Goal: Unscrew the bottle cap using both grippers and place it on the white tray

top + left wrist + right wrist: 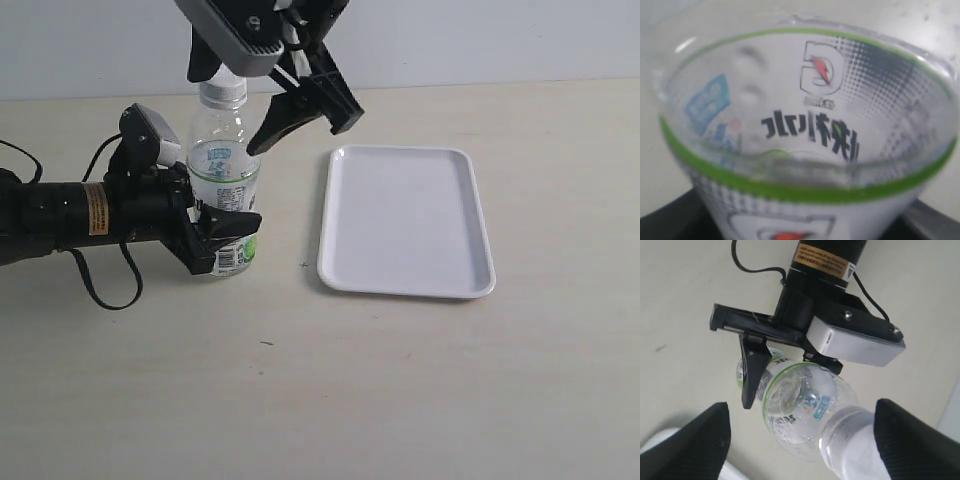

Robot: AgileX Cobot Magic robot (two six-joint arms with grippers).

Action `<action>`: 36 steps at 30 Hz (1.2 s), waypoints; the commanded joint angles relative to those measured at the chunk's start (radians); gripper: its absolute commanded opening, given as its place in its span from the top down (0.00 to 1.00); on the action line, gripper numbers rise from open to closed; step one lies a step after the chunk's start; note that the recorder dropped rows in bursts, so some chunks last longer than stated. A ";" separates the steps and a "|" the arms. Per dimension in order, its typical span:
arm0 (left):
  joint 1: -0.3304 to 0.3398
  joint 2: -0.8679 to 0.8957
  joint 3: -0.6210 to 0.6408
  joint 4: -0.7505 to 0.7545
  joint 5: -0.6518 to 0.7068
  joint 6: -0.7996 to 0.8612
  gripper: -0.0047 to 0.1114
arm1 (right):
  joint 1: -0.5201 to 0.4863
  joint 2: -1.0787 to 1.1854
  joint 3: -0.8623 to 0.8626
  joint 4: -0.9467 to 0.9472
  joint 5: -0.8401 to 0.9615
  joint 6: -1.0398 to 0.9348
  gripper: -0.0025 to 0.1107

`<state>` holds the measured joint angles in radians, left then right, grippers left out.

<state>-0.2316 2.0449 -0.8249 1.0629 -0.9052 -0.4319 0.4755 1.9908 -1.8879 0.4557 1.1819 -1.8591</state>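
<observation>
The right gripper grips the cap's round side [224,82] next, to unscrew the bottle cap. Then the cap goes on the white tray [405,220].
The clear bottle [222,170] stands upright on the table, its white-and-green label low on its body. My left gripper [218,238] reaches in from the left and is shut on the bottle's lower part; up close the bottle [805,125] fills the left wrist view. The white bottle cap [222,92] sits on the neck. My right gripper [225,112] hangs above the bottle, open, with a finger on either side of the cap [857,452]. The cap lies nearer one finger [920,440] than the other and touches neither. The white tray [405,220] lies flat to the right of the bottle.
The left arm's black cable [100,285] loops over the table in front of the arm. A pale wall [500,40] rises behind the table's far edge. The tray has nothing on it.
</observation>
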 commanded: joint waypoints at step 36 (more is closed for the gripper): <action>0.002 -0.011 -0.003 -0.004 -0.032 0.135 0.96 | 0.002 -0.050 -0.004 -0.091 -0.067 1.475 0.39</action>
<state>-0.2316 2.0449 -0.8249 1.0665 -0.9072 -0.3143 0.4755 1.9444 -1.8879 0.3620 1.1159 -0.3740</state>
